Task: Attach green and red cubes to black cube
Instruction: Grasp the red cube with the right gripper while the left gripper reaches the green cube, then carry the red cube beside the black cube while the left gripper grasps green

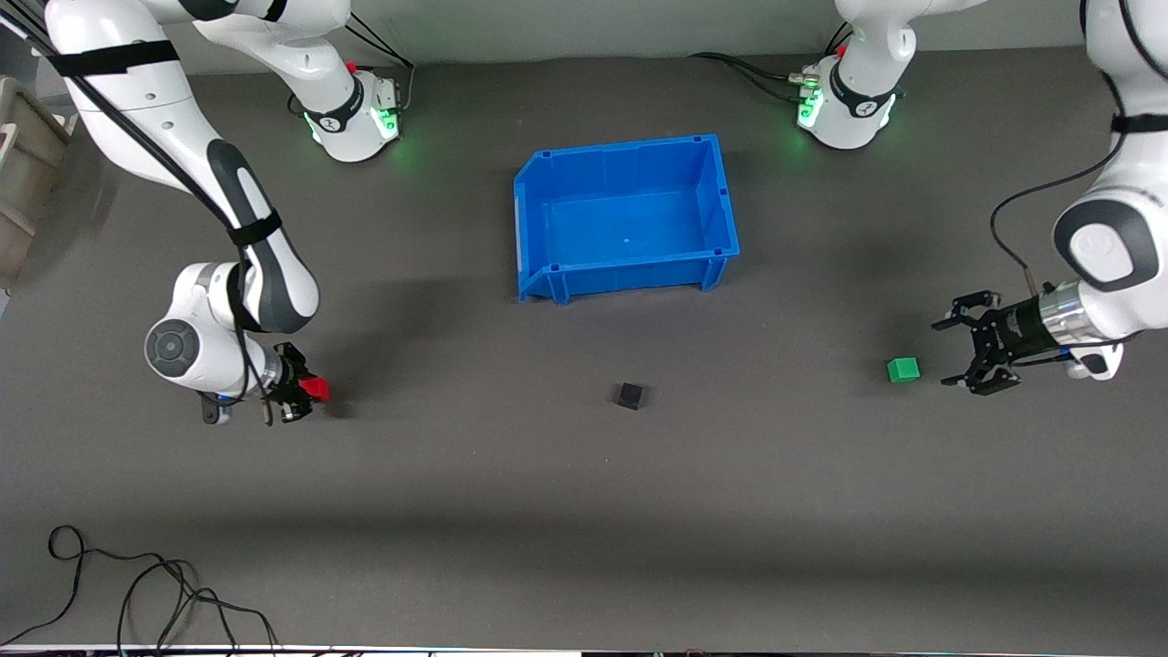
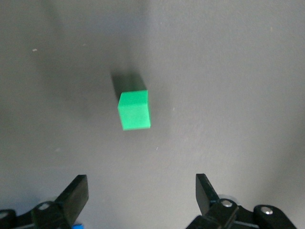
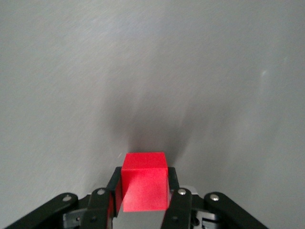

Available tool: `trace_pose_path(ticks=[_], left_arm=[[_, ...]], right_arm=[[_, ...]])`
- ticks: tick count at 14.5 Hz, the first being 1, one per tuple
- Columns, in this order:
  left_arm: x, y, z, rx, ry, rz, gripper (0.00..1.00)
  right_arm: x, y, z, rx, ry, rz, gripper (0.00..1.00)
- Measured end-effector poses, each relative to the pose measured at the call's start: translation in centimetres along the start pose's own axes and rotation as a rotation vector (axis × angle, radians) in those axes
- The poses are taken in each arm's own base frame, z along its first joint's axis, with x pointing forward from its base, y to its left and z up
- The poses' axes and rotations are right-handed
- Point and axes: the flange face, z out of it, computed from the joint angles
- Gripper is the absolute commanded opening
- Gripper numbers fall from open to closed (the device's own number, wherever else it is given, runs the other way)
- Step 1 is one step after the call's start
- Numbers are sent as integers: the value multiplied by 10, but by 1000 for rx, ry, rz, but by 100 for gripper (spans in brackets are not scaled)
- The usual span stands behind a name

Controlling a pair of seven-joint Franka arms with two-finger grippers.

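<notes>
Next, my left gripper grabs the green cube (image 1: 903,369) by its opposite sides to attach it to the black cube (image 1: 629,395).
The black cube (image 1: 629,395) sits on the grey mat, nearer to the front camera than the blue bin. The green cube (image 1: 903,369) lies on the mat toward the left arm's end; it also shows in the left wrist view (image 2: 134,110). My left gripper (image 1: 954,350) is open and empty, raised well above the mat near the green cube with a gap between them. My right gripper (image 1: 308,391) is shut on the red cube (image 1: 316,389), low at the right arm's end of the mat. The red cube shows between the fingers in the right wrist view (image 3: 144,181).
An empty blue bin (image 1: 626,217) stands mid-table, farther from the front camera than the black cube. Black cables (image 1: 137,593) lie at the mat's near edge toward the right arm's end. A beige container (image 1: 23,173) stands off the mat by the right arm.
</notes>
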Motion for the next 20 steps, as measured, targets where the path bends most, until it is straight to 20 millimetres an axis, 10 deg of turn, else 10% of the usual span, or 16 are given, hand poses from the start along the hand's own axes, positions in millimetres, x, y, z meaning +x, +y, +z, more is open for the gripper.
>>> trace_pose_path(ticks=[4,11,15,20], left_arm=[[27,-3,43,-34,18,-67,100],[40,-20,83,-46,25,-97,99],[43,-27,89,-47,18,-83,43],[44,-26,88,-52,17,-80,33]], right_arm=[[-59,-29,-35,61,9,8,24],[-236,-69,-92,166,-67,160,23],[-322,-102,-72,177,-144,312,21],[-389,-118,-37,133,-243,425,19]])
